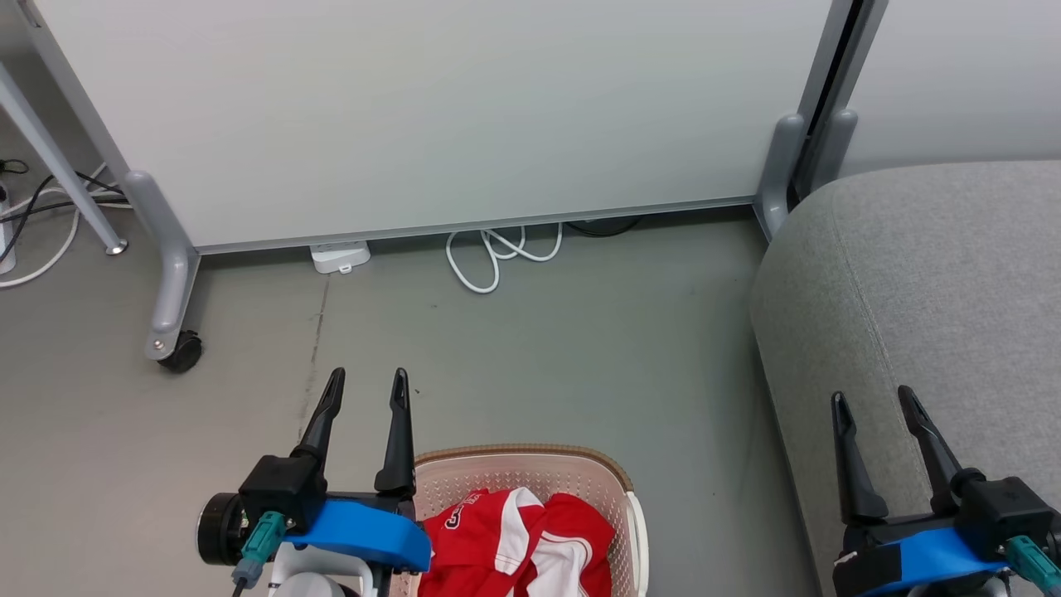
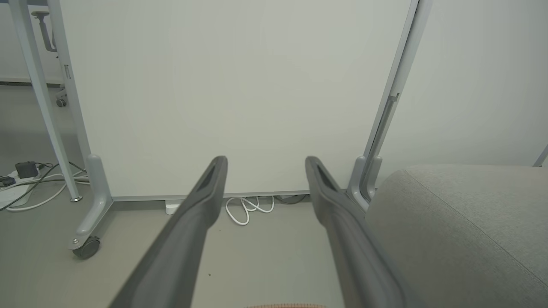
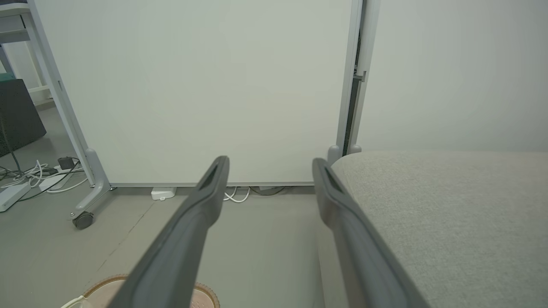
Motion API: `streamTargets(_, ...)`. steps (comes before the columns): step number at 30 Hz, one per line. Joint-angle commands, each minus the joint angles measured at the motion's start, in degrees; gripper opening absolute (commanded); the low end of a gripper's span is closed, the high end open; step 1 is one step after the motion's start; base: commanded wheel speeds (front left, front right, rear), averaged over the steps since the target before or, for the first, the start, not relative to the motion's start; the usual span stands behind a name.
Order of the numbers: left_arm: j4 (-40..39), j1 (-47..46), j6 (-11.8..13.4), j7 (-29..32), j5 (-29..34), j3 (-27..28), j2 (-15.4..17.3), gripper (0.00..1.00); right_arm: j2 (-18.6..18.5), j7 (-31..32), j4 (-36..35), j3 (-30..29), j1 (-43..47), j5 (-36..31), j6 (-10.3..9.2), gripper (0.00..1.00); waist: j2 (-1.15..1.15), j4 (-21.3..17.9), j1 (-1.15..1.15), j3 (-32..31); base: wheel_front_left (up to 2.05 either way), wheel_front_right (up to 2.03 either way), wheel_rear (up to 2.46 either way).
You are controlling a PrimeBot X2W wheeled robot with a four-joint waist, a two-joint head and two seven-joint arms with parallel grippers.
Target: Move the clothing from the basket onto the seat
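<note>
My left gripper takes hold of the clothing by its white-and-red fold near the lettering (image 1: pixel 513 517) next, to lay the red clothing onto the seat (image 1: pixel 920 282).
Red clothing (image 1: pixel 518 543) with white panels lies bunched in the cream basket (image 1: pixel 609 474), which stands on the floor at the bottom middle of the head view. The basket's brown rim (image 3: pixel 205 295) also peeks in at the bottom of the right wrist view. My left gripper (image 1: pixel 366 383) hangs open and empty just left of the basket, above the floor. The grey seat (image 1: pixel 920 282) fills the right side. Over its front left part my right gripper (image 1: pixel 872 398) is open, holding nothing. In the wrist views, the left gripper (image 2: pixel 264 161) and right gripper (image 3: pixel 269 161) both point toward a white panel.
A white partition panel (image 1: pixel 431 116) on grey wheeled feet (image 1: pixel 174 344) stands across the back. A coiled white cable (image 1: pixel 497 253) and a power strip (image 1: pixel 340 257) lie at its base; more cables (image 1: pixel 41 207) trail at far left. Grey floor (image 1: pixel 564 348) stretches between basket and panel.
</note>
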Motion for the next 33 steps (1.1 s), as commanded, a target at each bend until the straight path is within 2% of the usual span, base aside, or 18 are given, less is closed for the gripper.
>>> streamTargets(1,0.15,0.4,0.36,-0.28,0.08,0.53,0.07,1.0,-0.29,-0.32,-0.3,0.29,-0.69,0.37,0.13,1.0,0.0,-0.72,0.0,0.58,0.0,0.0,0.0)
streamTargets(11,3.28,-0.72,-0.41,-0.27,0.56,2.42,0.07,1.0,-0.27,-0.28,-2.26,3.05,-3.75,1.82,0.12,1.0,0.0,-6.05,0.0,6.75,0.0,0.0,0.0)
streamTargets(22,12.24,-5.88,-2.56,-0.23,0.13,3.83,0.13,1.0,-0.22,-0.27,-5.27,6.8,-8.86,4.59,0.13,1.0,0.0,-12.36,0.0,17.7,0.0,0.0,0.0)
streamTargets(33,23.37,-11.96,-2.39,-0.23,4.34,2.61,3.9,1.0,-0.2,-0.27,-7.75,13.18,-12.23,7.99,0.12,1.0,0.0,-19.73,0.0,27.39,0.0,0.0,0.0)
